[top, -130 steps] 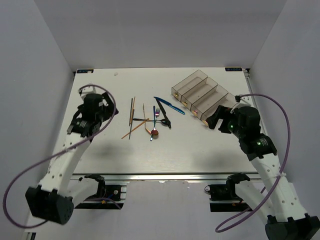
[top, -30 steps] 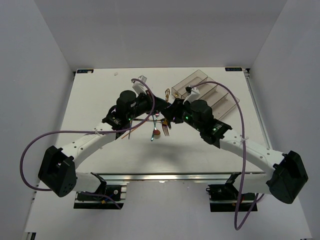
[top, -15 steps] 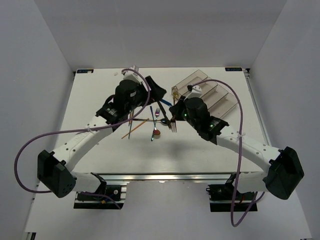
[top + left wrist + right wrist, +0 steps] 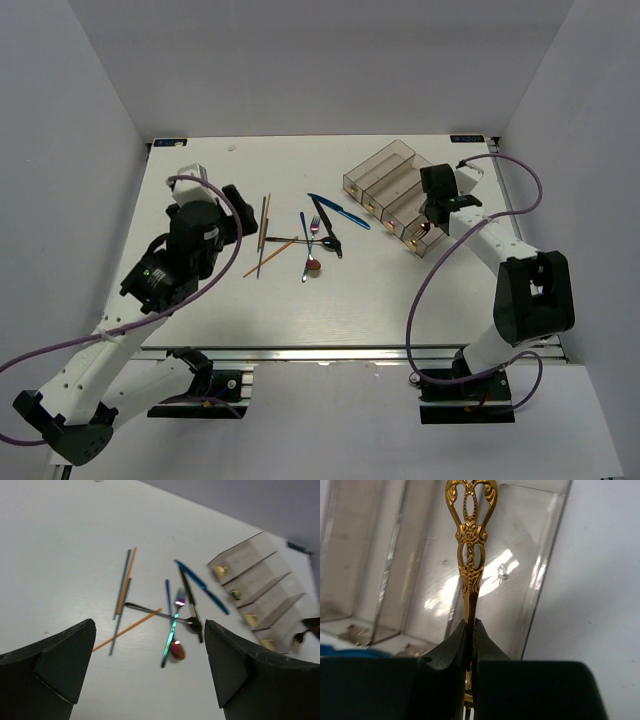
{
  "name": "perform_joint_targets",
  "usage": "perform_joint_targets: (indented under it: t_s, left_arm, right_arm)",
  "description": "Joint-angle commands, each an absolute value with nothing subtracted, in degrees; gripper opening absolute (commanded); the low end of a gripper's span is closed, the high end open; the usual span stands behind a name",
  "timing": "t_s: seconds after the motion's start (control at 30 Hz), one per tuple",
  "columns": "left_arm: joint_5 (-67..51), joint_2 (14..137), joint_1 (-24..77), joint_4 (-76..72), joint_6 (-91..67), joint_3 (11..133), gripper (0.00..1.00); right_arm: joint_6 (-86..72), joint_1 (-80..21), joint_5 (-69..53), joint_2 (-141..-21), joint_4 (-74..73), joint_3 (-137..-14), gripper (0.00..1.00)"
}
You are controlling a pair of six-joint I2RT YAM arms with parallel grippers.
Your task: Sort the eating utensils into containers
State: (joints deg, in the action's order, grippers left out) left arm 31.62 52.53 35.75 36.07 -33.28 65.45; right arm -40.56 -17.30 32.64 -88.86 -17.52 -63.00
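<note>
The gold-toned utensil (image 4: pixel 470 555) hangs at a slant across the bin's sides and would catch on them if I opened now. My right gripper needs to keep holding the utensil while it moves about 5 cm to the right and about 4 cm down first, and only then let go.
My right gripper (image 4: pixel 430 218) is shut on a gold-toned utensil (image 4: pixel 470 555) with an ornate openwork handle, held over the rightmost of the clear smoky containers (image 4: pixel 400 180). In the right wrist view the fingers (image 4: pixel 451 642) pinch the handle above the bin floor (image 4: pixel 520 555). My left gripper (image 4: pixel 235 210) stands open and empty, left of the utensils. On the table lie thin chopsticks (image 4: pixel 264 232), a blue knife (image 4: pixel 338 210), a black piece (image 4: pixel 326 225), an iridescent fork (image 4: pixel 313 228) and an iridescent spoon (image 4: pixel 308 263). The left wrist view shows the same spoon (image 4: pixel 176 649) between wide-apart fingers (image 4: pixel 55 665).
The four joined bins (image 4: pixel 255 570) sit at the back right of the white table (image 4: pixel 380 300). An orange chopstick (image 4: pixel 130 629) lies crossed under a grey one. The table's right edge (image 4: pixel 505 210) runs close beside the bins.
Both grippers met over the table's middle a second ago. The left one let go and drew back to the left. The right one carried the gold utensil over to the bins.
</note>
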Motion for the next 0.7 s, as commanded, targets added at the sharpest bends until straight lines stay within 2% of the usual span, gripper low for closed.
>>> perform_joint_targets:
  t_s: [0.0, 0.23, 0.57, 0.6, 0.63, 0.67]
  left_arm:
    - [35.59, 51.25, 35.77, 40.96, -28.74, 59.96, 0.98]
    - [36.39, 47.55, 35.77, 37.27, -28.83, 48.00, 0.98]
    - [32.17, 48.78, 35.77, 36.21, -27.51, 47.81, 0.98]
    - [32.17, 48.78, 35.77, 36.21, -27.42, 47.81, 0.98]
    - [32.08, 48.87, 35.77, 36.21, -27.42, 47.81, 0.98]
    - [31.91, 48.87, 35.77, 36.12, -27.33, 47.81, 0.98]
  right_arm:
    - [-45.34, -14.68, 37.53, -90.61, -20.21, -66.96, 0.00]
    - [-46.05, -11.17, 37.28, -95.27, -20.40, -68.91, 0.00]
    - [-43.68, -8.09, 32.70, -99.66, -15.91, -68.73, 0.00]
    - [-43.77, -7.91, 32.61, -99.93, -16.00, -68.82, 0.05]
    - [-43.94, -7.74, 32.09, -100.19, -16.08, -68.64, 0.25]
    - [-43.95, -7.73, 31.65, -100.20, -15.74, -68.03, 0.29]
